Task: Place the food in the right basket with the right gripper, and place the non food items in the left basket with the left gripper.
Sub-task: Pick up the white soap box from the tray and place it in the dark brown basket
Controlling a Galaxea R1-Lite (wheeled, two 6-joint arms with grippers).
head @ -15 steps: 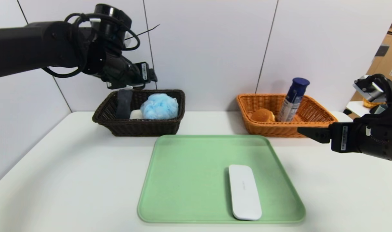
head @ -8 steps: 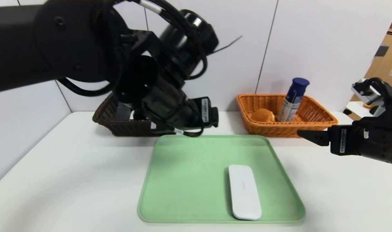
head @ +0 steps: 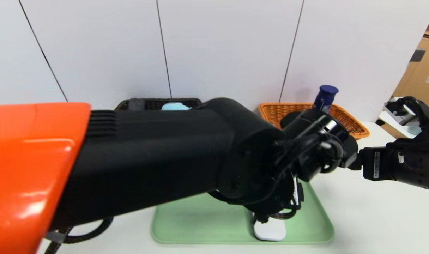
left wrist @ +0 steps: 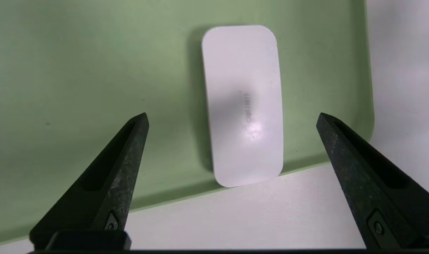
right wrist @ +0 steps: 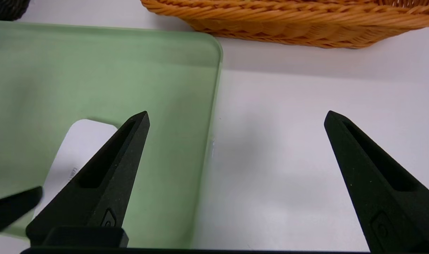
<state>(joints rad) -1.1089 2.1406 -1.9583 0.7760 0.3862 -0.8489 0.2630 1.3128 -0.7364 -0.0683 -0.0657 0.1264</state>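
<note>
I should next grab the white device (left wrist: 242,106) by its long sides with my left gripper. The device is long from one rounded end (left wrist: 239,33) to the other but narrow across.
A flat white rounded device (left wrist: 242,106) lies on the green tray (left wrist: 77,70), its near end right by the tray's front rim; only that end shows in the head view (head: 270,233). My left gripper (left wrist: 232,118) hangs open and empty above it, one finger on each side, not touching. In the head view my left arm (head: 165,158) fills the middle and hides most of the tray (head: 200,225). My right gripper (right wrist: 235,116) is open and empty above the table by the tray's right edge (right wrist: 211,116), in front of the orange basket (right wrist: 288,21).
The dark left basket (head: 154,103) with a blue puff (head: 175,106) peeks over my left arm. The orange right basket (head: 345,120) holds a blue-capped bottle (head: 325,95). White table (head: 376,218) lies to the right of the tray.
My left arm swung from the dark basket forward and right across the tray, and now hovers over the white device. My right arm moved down a little.
</note>
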